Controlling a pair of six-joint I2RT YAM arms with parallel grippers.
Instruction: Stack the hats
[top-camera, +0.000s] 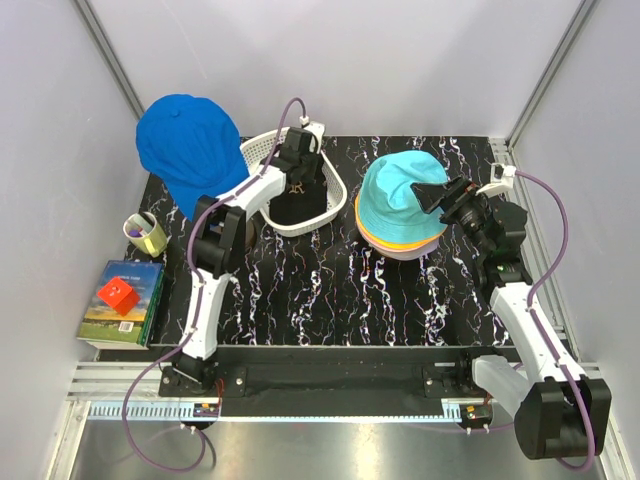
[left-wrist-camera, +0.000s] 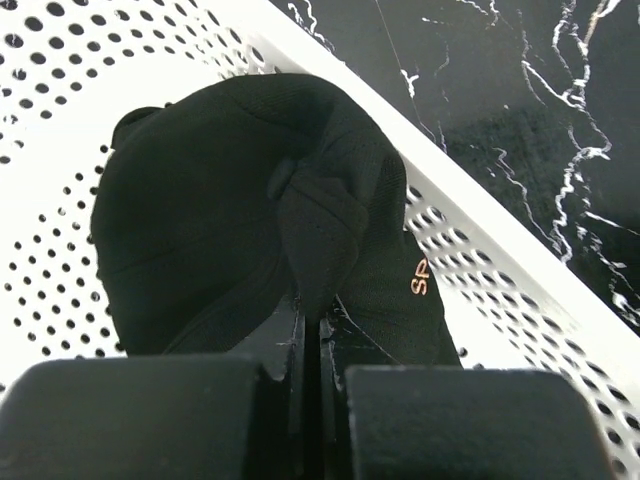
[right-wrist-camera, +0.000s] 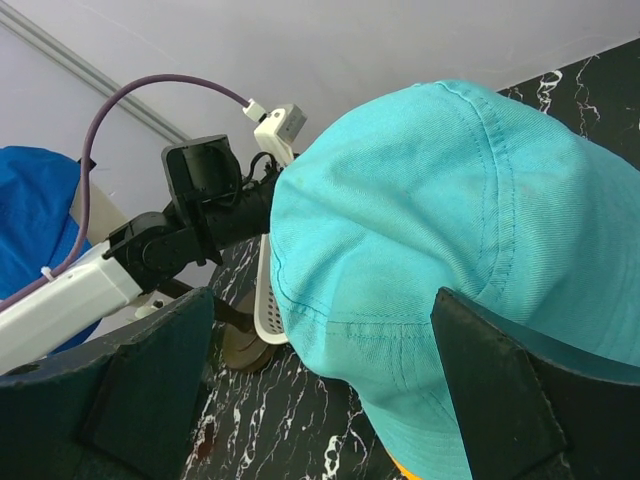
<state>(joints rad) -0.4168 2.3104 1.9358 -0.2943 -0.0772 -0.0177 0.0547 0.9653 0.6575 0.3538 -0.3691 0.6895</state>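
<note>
My left gripper is holding a gathered fold (top-camera: 304, 182) of the black cap, so the cap would come up out of the white basket (top-camera: 258, 152) if I lifted my left gripper now.
A teal bucket hat (top-camera: 398, 190) tops a stack on the right of the black marble table; an orange-yellow brim (top-camera: 400, 244) shows beneath it, and a pinkish-lavender brim beneath that. My right gripper (top-camera: 433, 197) is open at the teal hat's right side. In the right wrist view its fingers (right-wrist-camera: 150, 385) straddle the teal hat (right-wrist-camera: 440, 230) without closing on it. A black cap (top-camera: 300, 203) with gold lettering lies in the white basket (top-camera: 258, 152). My left gripper (left-wrist-camera: 310, 305) is shut on a fold of the black cap (left-wrist-camera: 200, 220). A royal-blue hat (top-camera: 187, 150) sits at the back left.
The white perforated basket wall (left-wrist-camera: 490, 250) surrounds the cap. A yellow-green cup (top-camera: 146, 232) and a book (top-camera: 125, 310) with a red cube (top-camera: 117, 293) lie left of the table. Grey walls close in on both sides.
</note>
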